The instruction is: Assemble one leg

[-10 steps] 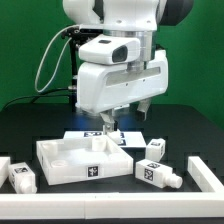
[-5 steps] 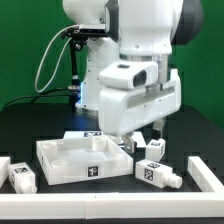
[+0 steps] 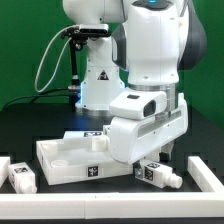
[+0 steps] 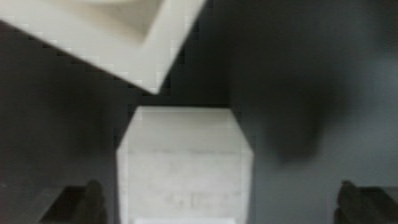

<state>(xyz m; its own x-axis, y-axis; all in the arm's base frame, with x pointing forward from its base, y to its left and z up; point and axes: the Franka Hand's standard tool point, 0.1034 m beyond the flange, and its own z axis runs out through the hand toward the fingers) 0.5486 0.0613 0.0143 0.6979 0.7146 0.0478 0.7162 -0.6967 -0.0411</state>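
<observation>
My gripper can close: its fingers reach down on both sides of the white leg (image 4: 185, 165) in the wrist view.
A leg (image 3: 155, 173), a small white peg with square tags, lies on the black table at the exterior view's right, to the right of the white tray-like panel (image 3: 62, 158). My gripper (image 3: 150, 163) is low over this leg. In the wrist view the leg (image 4: 187, 160) is a white block between my two dark fingertips (image 4: 80, 203), nearer one of them, with a gap on each side. My gripper (image 4: 222, 205) is open and holds nothing. Another leg (image 3: 21, 177) lies at the exterior view's left front.
A corner of the panel shows in the wrist view (image 4: 125, 40), beyond the leg. A long white bar (image 3: 205, 173) lies at the exterior view's right, another (image 3: 3, 165) at its left edge. The marker board (image 3: 90, 133) lies behind the panel.
The arm has swung to the exterior view's right and come down, from above the panel's back edge to just over the leg at the right.
</observation>
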